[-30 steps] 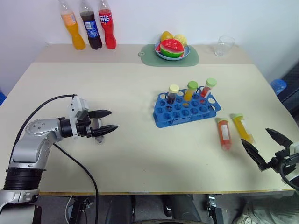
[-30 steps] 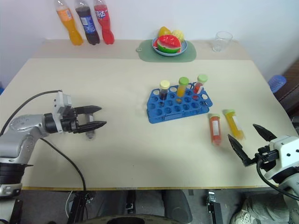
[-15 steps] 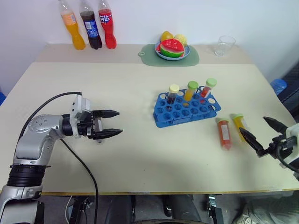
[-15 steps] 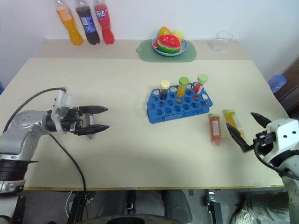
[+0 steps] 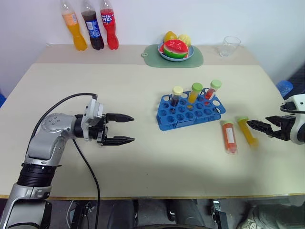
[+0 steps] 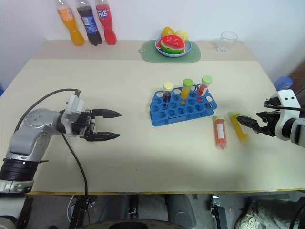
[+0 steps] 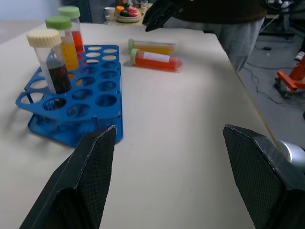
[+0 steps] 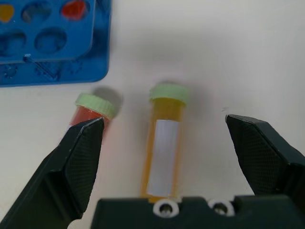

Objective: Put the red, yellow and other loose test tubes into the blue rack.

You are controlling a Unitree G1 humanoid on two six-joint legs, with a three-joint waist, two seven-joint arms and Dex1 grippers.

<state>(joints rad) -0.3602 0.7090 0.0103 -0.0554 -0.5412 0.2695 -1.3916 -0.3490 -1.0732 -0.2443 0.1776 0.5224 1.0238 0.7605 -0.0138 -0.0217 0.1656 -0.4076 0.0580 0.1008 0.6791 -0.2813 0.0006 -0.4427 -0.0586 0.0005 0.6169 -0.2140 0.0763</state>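
Observation:
I'd miss the yellow tube (image 5: 248,132); my right gripper must lower first.
The blue rack (image 5: 190,113) stands right of the table's centre with three capped tubes upright in its back row. Two loose test tubes lie just to its right, both green-capped: the red one (image 5: 228,136) and the yellow one (image 5: 248,131). My right gripper (image 8: 163,120) is open over the yellow tube (image 8: 163,150), one finger on each side of it, and one finger (image 8: 78,152) partly covers the red tube (image 8: 90,112). I cannot tell whether it touches either. My left gripper (image 5: 134,129) is open and empty, pointing at the rack from well to its left.
Three soda bottles (image 5: 90,26) stand at the back left. A green mat with a fruit bowl (image 5: 174,50) and a clear cup (image 5: 229,46) sit at the back. The table's right edge (image 5: 286,107) runs close behind my right gripper.
My right gripper has come forward from the near right corner to the yellow tube and now straddles it. My left gripper has drifted right toward the rack. Both have stayed open.

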